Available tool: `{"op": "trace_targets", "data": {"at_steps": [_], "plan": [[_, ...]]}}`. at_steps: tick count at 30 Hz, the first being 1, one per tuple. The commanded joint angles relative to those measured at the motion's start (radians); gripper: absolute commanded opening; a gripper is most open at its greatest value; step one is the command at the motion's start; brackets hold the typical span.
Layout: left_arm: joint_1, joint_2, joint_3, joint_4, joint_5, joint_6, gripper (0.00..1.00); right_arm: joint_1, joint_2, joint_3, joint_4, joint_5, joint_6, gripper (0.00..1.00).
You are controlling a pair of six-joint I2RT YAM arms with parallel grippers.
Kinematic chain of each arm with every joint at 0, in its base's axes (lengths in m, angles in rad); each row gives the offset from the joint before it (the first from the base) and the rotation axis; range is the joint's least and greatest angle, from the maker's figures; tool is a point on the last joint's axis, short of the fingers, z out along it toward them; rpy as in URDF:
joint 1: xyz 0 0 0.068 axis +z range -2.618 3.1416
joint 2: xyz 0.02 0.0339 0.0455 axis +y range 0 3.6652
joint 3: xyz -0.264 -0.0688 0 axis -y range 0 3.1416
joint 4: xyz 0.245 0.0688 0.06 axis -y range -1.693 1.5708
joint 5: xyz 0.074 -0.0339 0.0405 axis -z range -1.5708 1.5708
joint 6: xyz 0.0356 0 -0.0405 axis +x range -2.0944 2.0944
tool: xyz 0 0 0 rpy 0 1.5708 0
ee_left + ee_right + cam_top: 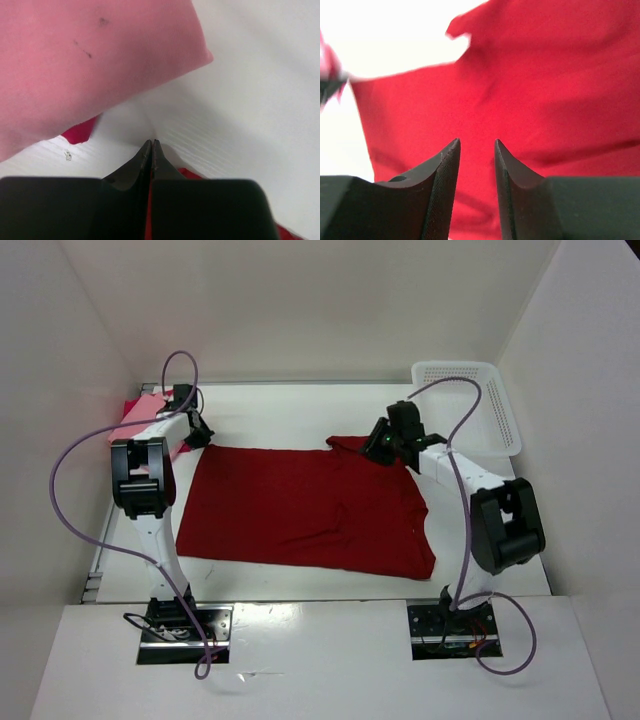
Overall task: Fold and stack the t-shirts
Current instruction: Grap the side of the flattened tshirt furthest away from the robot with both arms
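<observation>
My right gripper will next grab the dark red t-shirt [305, 510] at its far sleeve [347, 442], matching the left gripper's far corner. Then it can fold the t-shirt.
The dark red t-shirt [305, 510] lies spread flat across the middle of the table. My left gripper [200, 432] is at its far left corner. In the left wrist view that gripper [151, 142] is shut, with a sliver of the red cloth [192, 173] between the fingers. My right gripper [378, 447] hovers over the far right sleeve. In the right wrist view it [476, 141] is open, with only red cloth [545, 85] below it. A folded light pink t-shirt [75, 65] lies at the far left [147, 405], on top of a magenta one [80, 131].
A white perforated basket [500, 410] stands at the back right corner. White walls close in the table on the left, back and right. Purple cables loop off both arms. Bare table [290, 415] shows beyond the red shirt.
</observation>
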Motion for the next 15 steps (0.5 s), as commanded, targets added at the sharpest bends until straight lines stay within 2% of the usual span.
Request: {"op": "trace_targets", "data": {"at_steps": [1, 3, 4, 15], "plan": [[-0.005, -0.057, -0.033, -0.001, -0.004, -0.016, 0.01, -0.103, 0.074, 0.052, 0.03, 0.133, 0.014, 0.39], [-0.005, -0.08, -0.057, 0.014, -0.004, -0.016, 0.0, -0.128, 0.096, 0.053, 0.064, 0.19, 0.025, 0.39], [-0.005, -0.095, -0.058, 0.023, -0.004, -0.027, 0.0, -0.141, 0.114, 0.053, 0.064, 0.228, 0.025, 0.36], [-0.015, -0.117, -0.079, 0.042, 0.033, -0.036, 0.0, -0.151, 0.272, 0.16, 0.072, 0.308, 0.047, 0.38]]}}
